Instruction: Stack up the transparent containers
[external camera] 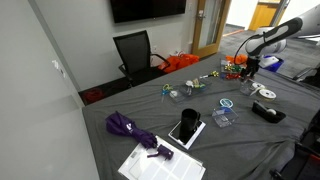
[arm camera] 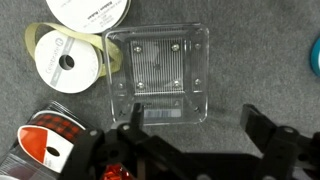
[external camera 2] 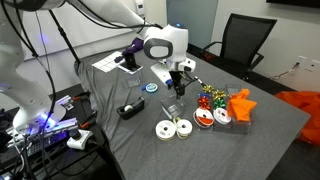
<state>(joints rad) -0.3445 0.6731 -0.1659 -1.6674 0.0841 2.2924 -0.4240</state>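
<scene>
My gripper grabs the transparent container by the rim of its side away from the ribbon spools next, leaving the container's base free to stack.
A transparent container [arm camera: 158,75], a square clear tub with a barcode label, lies on the grey cloth directly below my gripper [arm camera: 192,125]. The gripper is open and empty. Its left finger overlaps the tub's near left corner and its right finger is over bare cloth. In an exterior view the gripper [external camera 2: 178,84] hovers just above this tub [external camera 2: 172,108]. A second transparent container [external camera 2: 132,80] sits apart next to a blue disc [external camera 2: 152,87]. It also shows in an exterior view [external camera: 224,117], with the gripper [external camera: 247,68] further back.
Two white ribbon spools [arm camera: 62,62] and a red plaid ribbon spool [arm camera: 50,140] lie close to the tub's left side. Also on the table are an orange object [external camera 2: 240,105], a black object [external camera 2: 130,108], a black-screened device [external camera: 186,128], a purple umbrella [external camera: 130,128] and papers [external camera: 160,163].
</scene>
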